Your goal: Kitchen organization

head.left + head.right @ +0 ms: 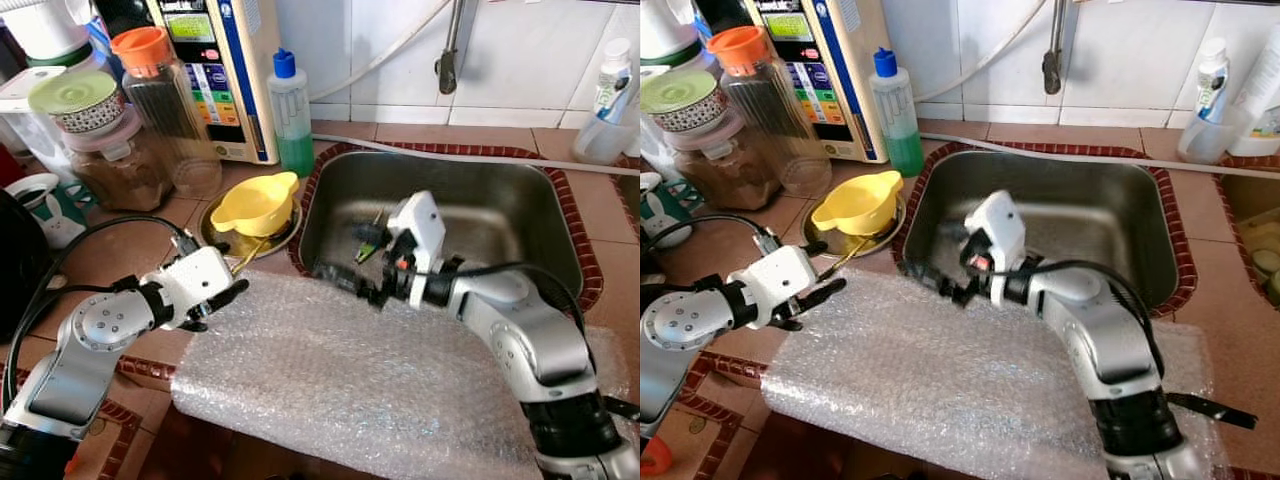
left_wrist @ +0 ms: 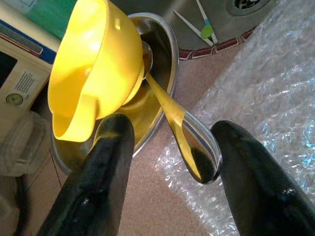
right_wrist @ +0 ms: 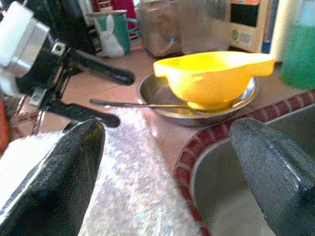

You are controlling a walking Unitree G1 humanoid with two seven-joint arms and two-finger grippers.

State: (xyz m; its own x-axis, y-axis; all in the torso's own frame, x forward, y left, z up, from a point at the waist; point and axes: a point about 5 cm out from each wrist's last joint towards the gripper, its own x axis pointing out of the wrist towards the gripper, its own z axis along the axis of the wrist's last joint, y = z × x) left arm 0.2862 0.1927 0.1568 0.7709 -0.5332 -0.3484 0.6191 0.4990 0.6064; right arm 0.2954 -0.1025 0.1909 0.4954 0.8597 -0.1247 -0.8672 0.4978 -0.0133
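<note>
My left gripper will next grab the metal spoon by its jutting handle end (image 2: 201, 150), as the yellow bowl crowds the spoon's head inside the dish.
A yellow bowl (image 1: 255, 203) sits in a shallow steel dish (image 1: 283, 238) left of the sink (image 1: 540, 215). A metal spoon (image 2: 189, 140) lies with its bowl in the dish and its handle out over the edge of the bubble wrap (image 1: 350, 370). My left gripper (image 2: 172, 130) is open, one finger on each side of the spoon's handle end, not closed on it. At the sink's front left rim my right gripper (image 1: 345, 282) is open with nothing in it, pointing toward the dish (image 3: 162, 96). Thin utensils with a green tip (image 1: 368, 237) lie in the sink.
Jars with ground contents (image 1: 120, 150), a green liquid bottle (image 1: 290, 110) and a water purifier (image 1: 225, 70) stand behind the dish. A rabbit mug (image 1: 50, 205) is at the far left, a spray bottle (image 1: 610, 100) at the back right, the tap (image 1: 450, 50) above the sink.
</note>
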